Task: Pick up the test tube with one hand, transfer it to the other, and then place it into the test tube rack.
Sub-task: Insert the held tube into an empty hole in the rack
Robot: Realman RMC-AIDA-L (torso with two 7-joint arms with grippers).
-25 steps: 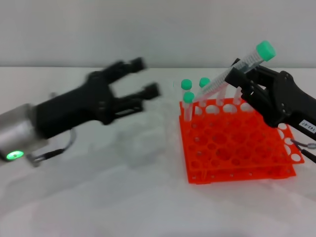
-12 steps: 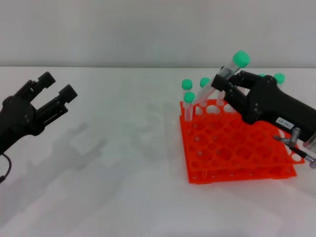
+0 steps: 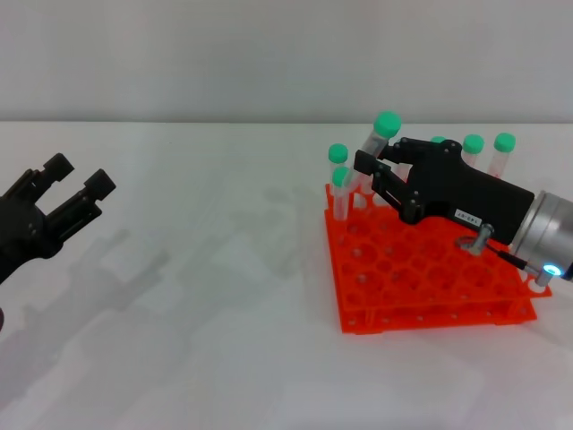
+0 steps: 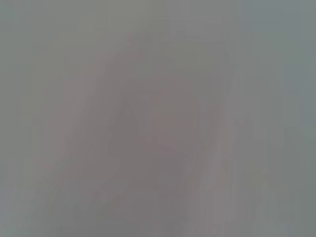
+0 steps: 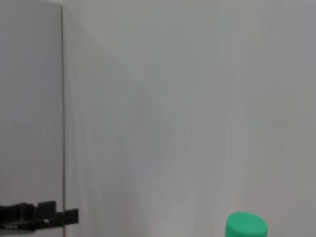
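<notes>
The tube leans, its cap high above the racked caps, so my right gripper keeps hold of the tube for now. It should lower about 1 cm and straighten the tube first, then let go.
The test tube [image 3: 379, 137], clear with a green cap, is held slightly tilted over the back left holes of the orange test tube rack [image 3: 430, 282]. I cannot tell whether its tip is in a hole. My right gripper [image 3: 369, 170], black with a white label, is shut on the tube below the cap and reaches in from the right above the rack. The cap also shows in the right wrist view [image 5: 246, 227]. My left gripper [image 3: 79, 186] is open and empty at the far left, above the table. It appears small in the right wrist view [image 5: 39, 216].
Several other green-capped tubes stand in the rack's back row, such as one at the left [image 3: 337, 154] and one at the right [image 3: 504, 143]. The white table [image 3: 224, 296] spreads between the arms. The left wrist view shows only grey blur.
My right gripper has carried the tube left and down, turning it more upright over the rack's back left. My left arm has drawn back to the far left, open.
</notes>
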